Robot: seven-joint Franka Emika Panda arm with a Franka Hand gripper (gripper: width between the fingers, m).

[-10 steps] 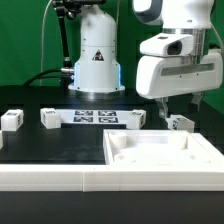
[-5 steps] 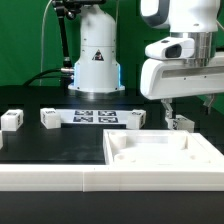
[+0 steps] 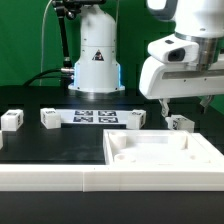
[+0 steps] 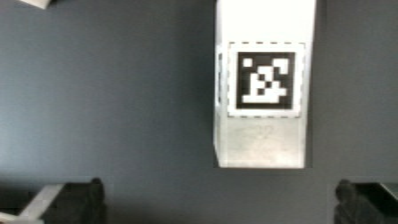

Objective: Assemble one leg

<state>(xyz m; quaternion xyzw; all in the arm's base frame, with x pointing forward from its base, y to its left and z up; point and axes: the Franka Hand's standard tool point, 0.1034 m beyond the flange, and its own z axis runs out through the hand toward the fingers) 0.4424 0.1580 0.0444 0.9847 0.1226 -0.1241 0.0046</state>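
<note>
The leg has to stand in the white panel's corner socket, so my gripper should grab it next by its marked end (image 3: pixel 181 123) (image 4: pixel 262 138).
A leg (image 4: pixel 267 90), a small white oblong block with a black-and-white marker, lies flat on the dark table, ahead of my gripper (image 4: pixel 214 203) and not between the fingers. The gripper is open and empty, its dark fingertips (image 4: pixel 64 200) wide apart. In the exterior view the gripper (image 3: pixel 183 104) hangs just above this leg (image 3: pixel 180 122) at the exterior view's right. Three more legs lie on the table: one (image 3: pixel 135 118) near the middle, one (image 3: pixel 50 119) left of the middle and one (image 3: pixel 11 120) at the far left.
The large white square panel (image 3: pixel 160 152) with corner sockets lies at the front right. The marker board (image 3: pixel 95 117) lies flat in the middle. A white robot base (image 3: pixel 97 55) stands behind it. A white rail (image 3: pixel 50 175) runs along the front edge.
The gripper has shifted slightly toward the exterior view's right. The legs and the panel have not moved.
</note>
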